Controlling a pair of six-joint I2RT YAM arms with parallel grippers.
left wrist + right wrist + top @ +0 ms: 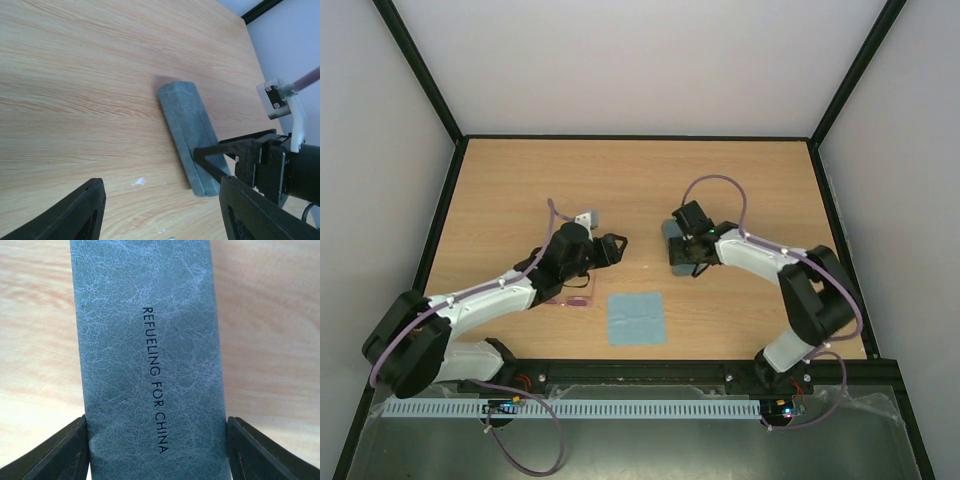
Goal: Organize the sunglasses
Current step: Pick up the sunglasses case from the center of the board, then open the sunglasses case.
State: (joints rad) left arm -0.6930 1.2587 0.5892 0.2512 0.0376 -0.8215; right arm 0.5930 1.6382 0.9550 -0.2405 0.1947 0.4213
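Note:
The right gripper's fingers press on the long sides of the blue-grey case at its near end, so the case would come along if the robot lifted now.
The pink sunglasses lie on the table beside my left forearm, partly hidden by it. The closed blue-grey case lies right of centre; it also shows in the left wrist view and fills the right wrist view, printed "REFUELING FOR CHINA". My right gripper straddles the case's near end, fingers pressed against both long sides. My left gripper is open and empty above bare wood, left of the case.
A light blue square cloth lies flat near the front edge, between the arms. Black frame posts and white walls bound the table. Small white specks lie on the wood under my left gripper.

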